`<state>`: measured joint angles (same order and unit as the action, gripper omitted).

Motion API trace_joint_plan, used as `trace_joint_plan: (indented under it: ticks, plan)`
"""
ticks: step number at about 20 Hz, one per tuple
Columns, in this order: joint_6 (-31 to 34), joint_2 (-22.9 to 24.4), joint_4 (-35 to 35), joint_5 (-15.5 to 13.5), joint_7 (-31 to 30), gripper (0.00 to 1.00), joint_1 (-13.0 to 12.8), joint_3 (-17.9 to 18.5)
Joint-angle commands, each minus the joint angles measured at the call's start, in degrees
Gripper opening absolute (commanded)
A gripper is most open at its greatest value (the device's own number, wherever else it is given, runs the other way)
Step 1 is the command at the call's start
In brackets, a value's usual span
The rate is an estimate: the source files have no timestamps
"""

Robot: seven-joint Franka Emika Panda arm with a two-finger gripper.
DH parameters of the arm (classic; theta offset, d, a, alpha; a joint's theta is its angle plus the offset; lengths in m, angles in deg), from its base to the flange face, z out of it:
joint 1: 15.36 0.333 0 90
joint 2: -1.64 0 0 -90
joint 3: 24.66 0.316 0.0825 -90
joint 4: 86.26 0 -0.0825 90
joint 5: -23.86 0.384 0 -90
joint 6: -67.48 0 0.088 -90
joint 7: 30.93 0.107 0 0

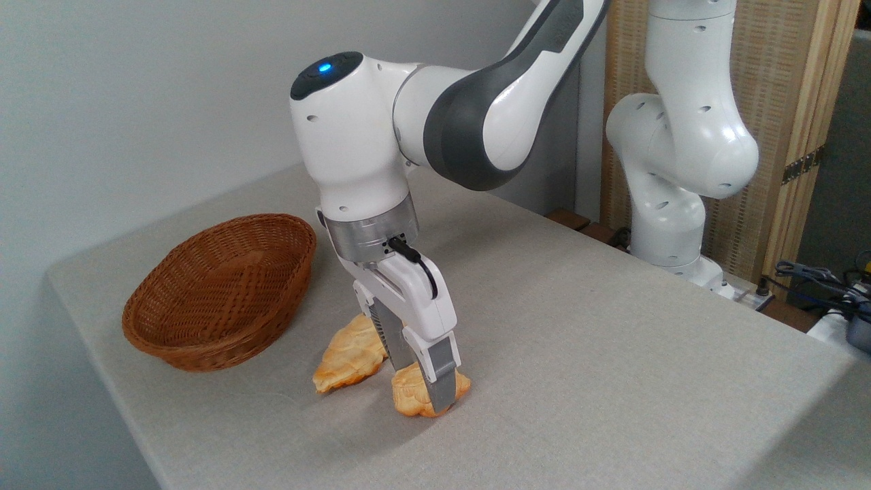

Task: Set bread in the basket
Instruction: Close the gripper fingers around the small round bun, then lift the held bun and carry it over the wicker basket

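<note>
My gripper needs to put the bread into the basket, so next it should grab the small lumpy bread, across its middle (414, 392).
The bread (408, 399), a small lumpy golden pastry, lies on the grey tablecloth near the front. My gripper (420, 376) is down over it, open, with one finger (441, 380) in front of the bread and the other behind it. The front finger hides much of the bread. The oval brown wicker basket (158, 340) stands to the left with nothing in it, about a hand's width from the gripper.
A longer, flatter leaf-shaped pastry (346, 359) lies just left of the bread, between it and the basket. The arm's white base (670, 224) stands at the back right. The table's front edge is out of view below the bread.
</note>
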<state>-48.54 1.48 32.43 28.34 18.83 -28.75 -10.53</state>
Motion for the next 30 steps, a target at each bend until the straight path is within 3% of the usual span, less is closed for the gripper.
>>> trace_joint_plan:
  ticks: [1,23,26,30]
  plan:
    - [-1.1,0.1,0.6,0.9,0.9,0.33,-0.2,0.4]
    - [-0.2,1.0,0.0,0.6,0.6,0.33,-0.3,0.0]
    - [0.1,1.7,-2.7,-1.0,0.2,0.33,-0.5,-0.2]
    - [1.0,1.8,-8.1,-7.0,-1.2,0.33,-1.5,-2.1]
